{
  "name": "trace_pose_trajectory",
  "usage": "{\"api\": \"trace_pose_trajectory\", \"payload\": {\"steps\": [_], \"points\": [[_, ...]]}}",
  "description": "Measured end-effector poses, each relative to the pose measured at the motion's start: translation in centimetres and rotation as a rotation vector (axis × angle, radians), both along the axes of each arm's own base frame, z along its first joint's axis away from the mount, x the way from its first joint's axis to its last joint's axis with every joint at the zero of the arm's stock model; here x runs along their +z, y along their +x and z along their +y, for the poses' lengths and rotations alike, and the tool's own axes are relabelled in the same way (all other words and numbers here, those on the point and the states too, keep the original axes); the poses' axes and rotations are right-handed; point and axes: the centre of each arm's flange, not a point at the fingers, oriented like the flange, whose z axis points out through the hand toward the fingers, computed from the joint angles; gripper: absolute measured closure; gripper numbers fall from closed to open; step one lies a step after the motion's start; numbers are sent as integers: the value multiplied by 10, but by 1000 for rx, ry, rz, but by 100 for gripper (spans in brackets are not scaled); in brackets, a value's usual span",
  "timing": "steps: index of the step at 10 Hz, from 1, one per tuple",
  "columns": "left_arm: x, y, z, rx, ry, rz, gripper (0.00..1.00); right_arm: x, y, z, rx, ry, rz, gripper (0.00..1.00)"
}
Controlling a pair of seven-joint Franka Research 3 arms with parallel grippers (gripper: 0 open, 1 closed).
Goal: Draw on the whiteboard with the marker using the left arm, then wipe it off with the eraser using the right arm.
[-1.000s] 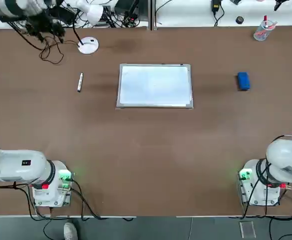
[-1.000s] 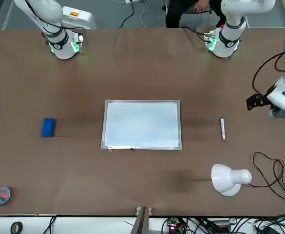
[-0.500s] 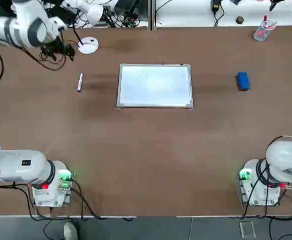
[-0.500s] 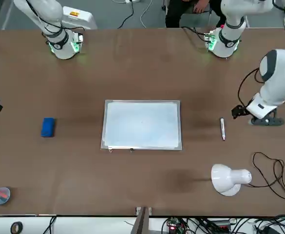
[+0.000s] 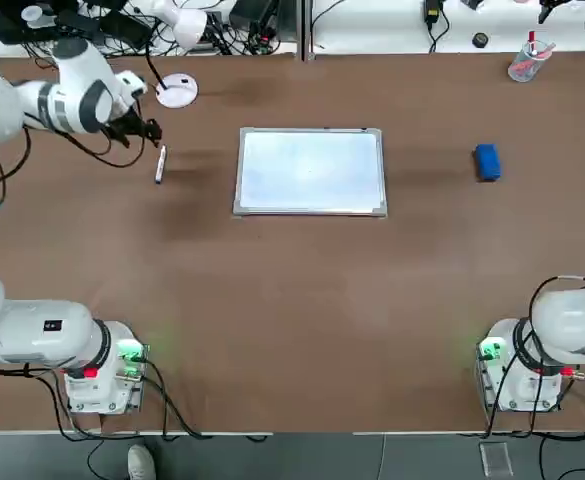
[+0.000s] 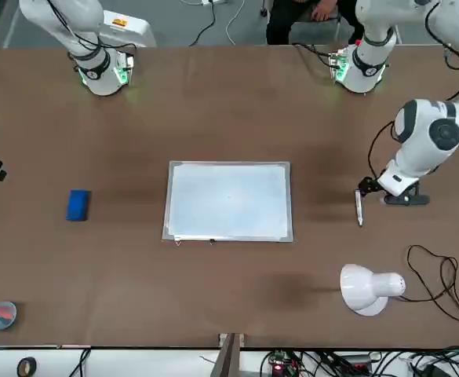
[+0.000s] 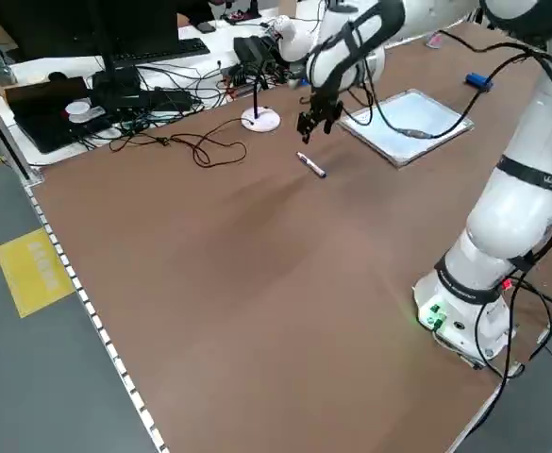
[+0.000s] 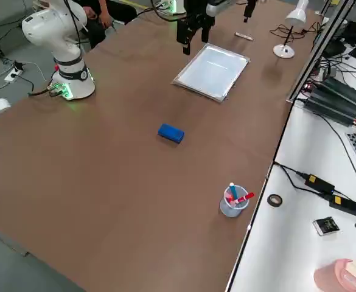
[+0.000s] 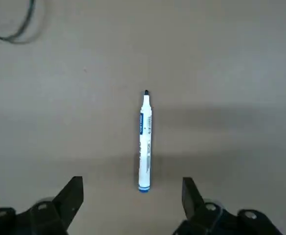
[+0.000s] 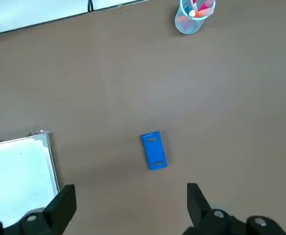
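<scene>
The left gripper grabs the marker by its blue-ringed end (image 6: 358, 195) next, so the marker's dark tip (image 6: 360, 225) stays free to draw on the whiteboard.
The marker (image 5: 160, 165) lies flat on the brown table, left of the whiteboard (image 5: 310, 171). My left gripper (image 5: 144, 129) hovers above the marker, open. In the left wrist view the marker (image 9: 143, 142) lies lengthwise in line with the gap between the spread fingers (image 9: 72, 195), untouched. The blue eraser (image 5: 487, 162) rests to the right of the board. My right gripper (image 10: 128, 205) hangs open high above the table, looking down on the eraser (image 10: 154, 151) and a corner of the whiteboard (image 10: 20, 171).
A white desk lamp (image 5: 177, 90) with a black cable stands at the far edge, close behind the left gripper. A clear cup (image 5: 524, 62) holding red items sits at the far right. Both arm bases (image 5: 102, 375) stand at the near edge.
The left arm has swung in from the far left corner and come down over the marker. The board, marker and eraser have not moved.
</scene>
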Motion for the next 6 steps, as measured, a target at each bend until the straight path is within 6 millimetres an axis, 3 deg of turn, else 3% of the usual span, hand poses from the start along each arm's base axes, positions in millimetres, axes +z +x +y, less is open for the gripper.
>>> {"api": "trace_pose_trajectory", "payload": {"steps": [3,6], "points": [[-39,-1,-9,-5,-14,9,22,2,1,-1,-3,-3,-8,0],[-64,-2,-14,-9,-24,9,26,7,1,3,5,-3,-23,0]]}}
